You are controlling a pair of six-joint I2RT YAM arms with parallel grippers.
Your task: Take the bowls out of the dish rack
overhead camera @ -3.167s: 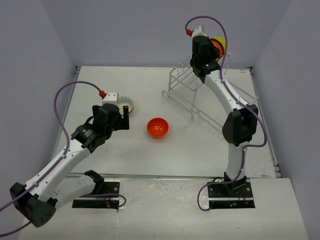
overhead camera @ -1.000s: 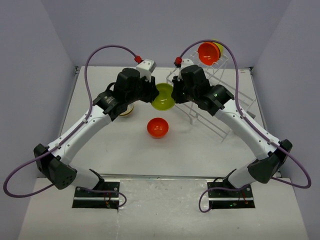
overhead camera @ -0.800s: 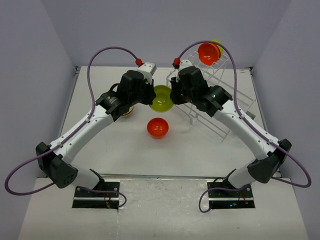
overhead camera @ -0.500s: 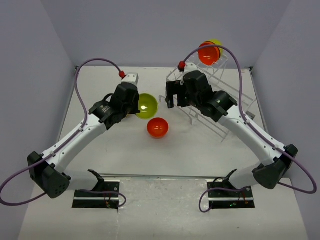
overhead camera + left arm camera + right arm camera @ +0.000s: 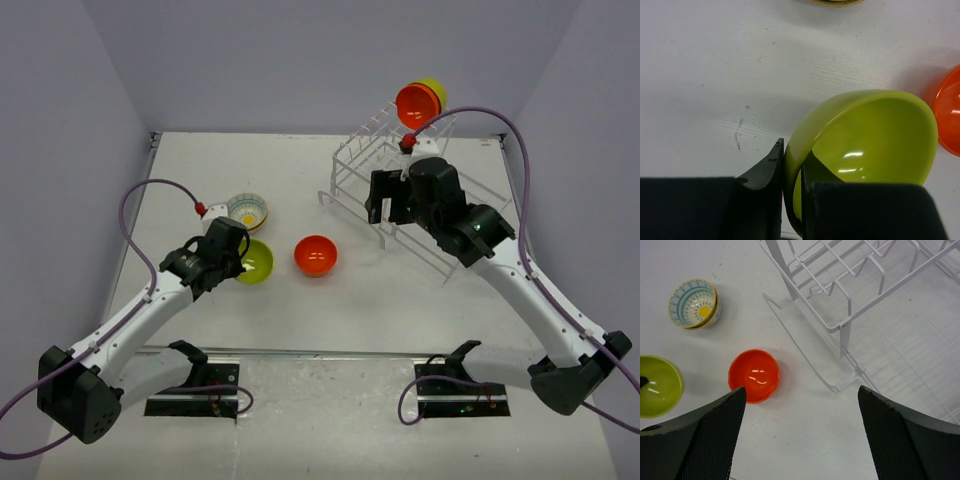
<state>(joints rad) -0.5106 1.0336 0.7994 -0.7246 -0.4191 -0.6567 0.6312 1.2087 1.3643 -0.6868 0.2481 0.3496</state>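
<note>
The tilted bowl would drop onto the table if I opened now, because there is still a gap below it. My left gripper needs to keep holding the lime-green bowl (image 5: 256,261) and lower it about 9 cm first, then let go.
My left gripper (image 5: 240,263) (image 5: 792,167) is shut on the rim of a lime-green bowl (image 5: 256,261) (image 5: 870,135), one finger inside and one outside. The bowl is tilted, low over the table left of centre. An orange-red bowl (image 5: 315,255) (image 5: 754,375) sits upright at mid-table. A cream bowl with a blue rim (image 5: 247,211) (image 5: 692,302) stands behind the green one. The white wire dish rack (image 5: 400,180) (image 5: 850,305) holds another orange-red bowl (image 5: 415,105) and a yellow one (image 5: 435,92) on edge at its far end. My right gripper (image 5: 378,210) (image 5: 801,389) hangs open and empty near the rack's front-left corner.
Grey walls close in the table on three sides. The rack's long sloping rails (image 5: 470,235) run under my right arm toward the right edge. Both arm bases sit at the near edge.
The green bowl passed from my right gripper to my left. The left arm carried it down and leftward to the table. The right gripper opened and drew back toward the rack.
</note>
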